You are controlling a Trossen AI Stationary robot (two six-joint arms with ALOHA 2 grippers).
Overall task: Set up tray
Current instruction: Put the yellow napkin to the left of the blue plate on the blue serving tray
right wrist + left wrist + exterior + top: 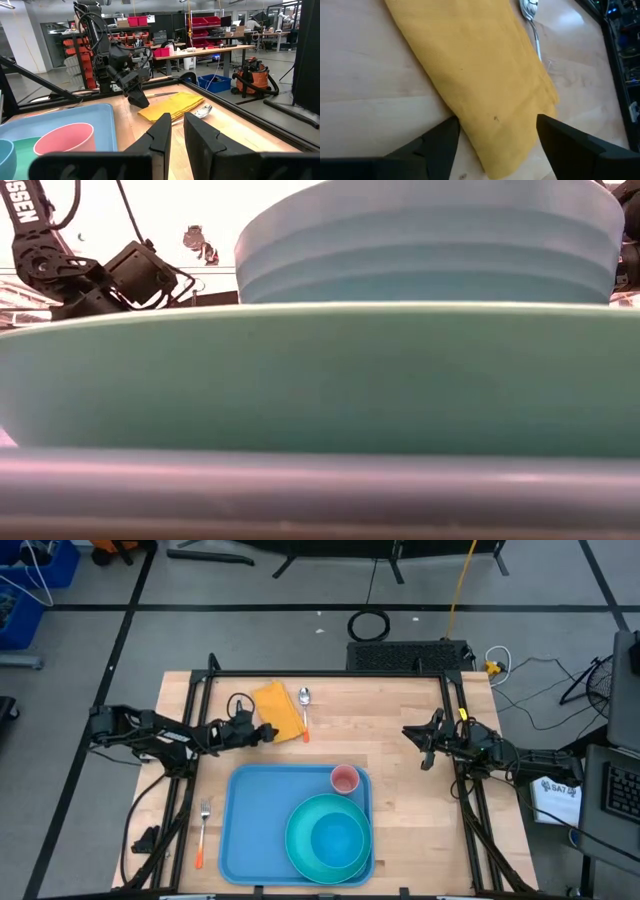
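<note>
Next, my left gripper grabs the yellow napkin by its long edge close to a corner (281, 733), to set the light-blue tray (250, 830).
The light-blue tray (250, 830) lies at the table's near middle; its rim (320, 490) fills the bottom of the low view. On it stand a teal plate (328, 838) with a blue bowl (337, 840) and a pink cup (345, 780). A yellow napkin (280, 710) lies flat on the wood beyond the tray, with a spoon (305, 710) beside it. My left gripper (497, 132) is open at the napkin's (480, 85) near end, one finger on each side. My right gripper (177, 135) is shut and hovers at the table's right side, touching nothing. My left gripper stands open across the napkin's narrow near end (495, 150), coming from the table's left and slanting down. One finger (445, 140) is at each long edge. Whether the fingers touch the cloth I cannot tell. The napkin lies flat on the table.
A fork with an orange handle (203, 830) lies on the wood left of the tray. The spoon (532, 20) lies along the napkin's right edge. A black frame (330, 672) borders the table. Bare wood shows between the tray and the right arm.
</note>
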